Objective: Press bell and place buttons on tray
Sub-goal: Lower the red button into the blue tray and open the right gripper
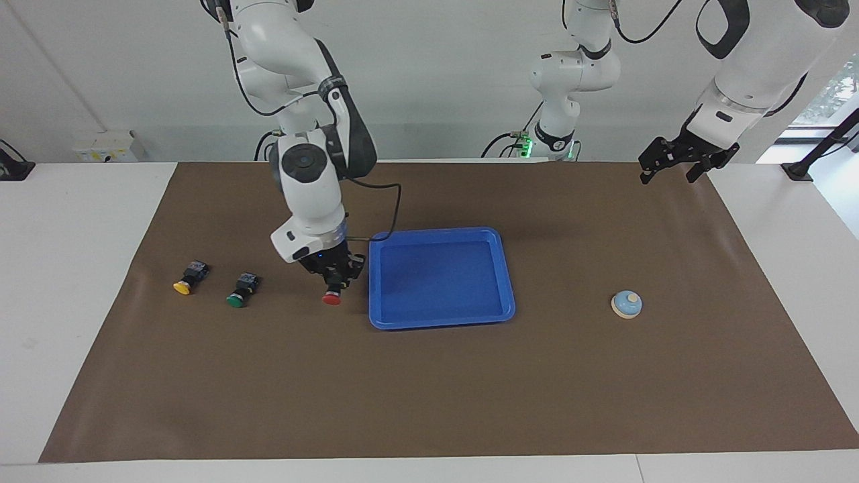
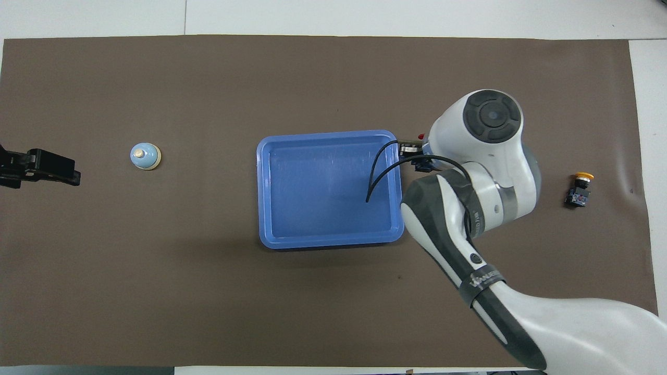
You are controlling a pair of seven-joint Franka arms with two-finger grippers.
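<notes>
The red button (image 2: 421,137) is beside the blue tray (image 2: 312,187), short of its rim. My right gripper needs to move the button toward the tray before releasing the button.
My right gripper (image 1: 333,282) is shut on the red button (image 1: 331,297), which hangs cap-down just above the mat beside the blue tray (image 1: 439,278), at its edge toward the right arm's end. In the overhead view only a sliver of the red button (image 2: 421,137) shows past the wrist, next to the tray (image 2: 312,187). On the mat lie the green button (image 1: 238,293) and the yellow button (image 1: 186,282), also seen from overhead as the yellow button (image 2: 579,187). The bell (image 1: 626,304) stands toward the left arm's end. My left gripper (image 1: 668,176) waits open high above the middle of the mat's short edge there.
A brown mat (image 1: 429,389) covers the table, with white tabletop around it. The right arm's black cable (image 2: 383,166) loops over the tray's corner. A third arm's base (image 1: 557,127) stands at the robots' edge. The arm hides the green button from overhead.
</notes>
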